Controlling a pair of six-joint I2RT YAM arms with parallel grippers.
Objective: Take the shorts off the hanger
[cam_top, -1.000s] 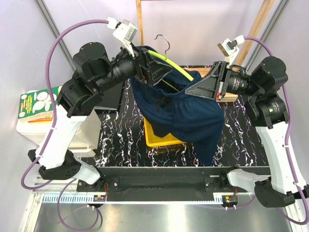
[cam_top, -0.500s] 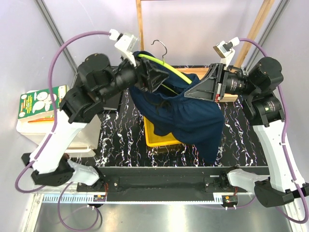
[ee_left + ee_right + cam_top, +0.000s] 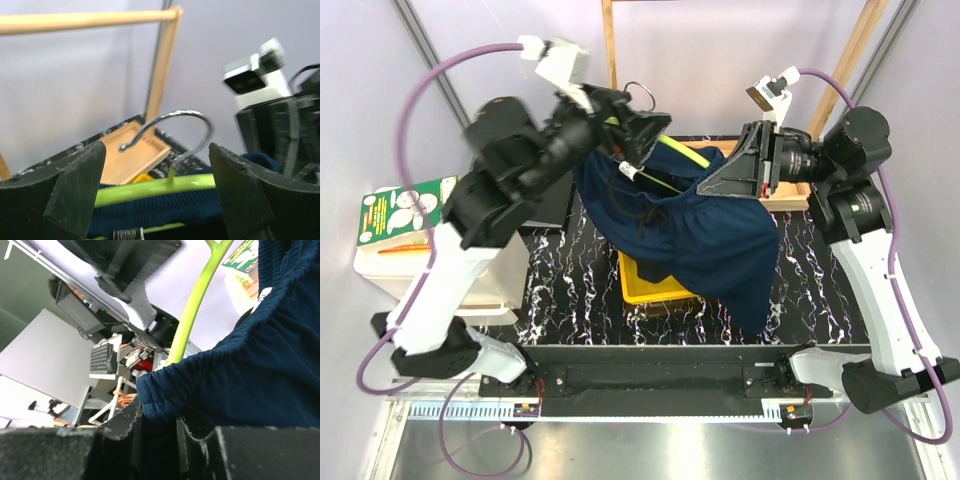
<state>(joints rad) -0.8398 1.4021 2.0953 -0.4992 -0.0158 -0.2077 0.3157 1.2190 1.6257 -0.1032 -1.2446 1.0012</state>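
My left gripper grabs the lime-green hanger at the base of its silver hook next. This leaves the hanger's arms free to remove the shorts (image 3: pixel 705 240).
The dark navy shorts (image 3: pixel 705 240) hang in the air between my two arms, above the yellow tray (image 3: pixel 642 290). The lime-green hanger (image 3: pixel 694 155) is still threaded through the waistband, and its silver hook (image 3: pixel 640 95) sticks up by my left gripper (image 3: pixel 638 135). In the left wrist view the fingers (image 3: pixel 75 185) stand wide apart, with the hanger bar (image 3: pixel 150 187), hook (image 3: pixel 175 117) and waistband (image 3: pixel 165 212) lying across between them. My right gripper (image 3: pixel 725 178) is shut on the waistband edge (image 3: pixel 165 390), next to a hanger arm (image 3: pixel 192 315).
The wooden rack's posts (image 3: pixel 609 40) rise at the back, and its wooden base (image 3: pixel 790 195) lies behind the right gripper. A white bin (image 3: pixel 390 265) with a green box (image 3: pixel 395 215) on it stands at the left. The table is black marbled (image 3: pixel 560 290).
My left arm has risen and turned, carrying the hanger's hook left and up. The hanger now tilts less steeply. My right gripper has lowered slightly, still gripping the waistband.
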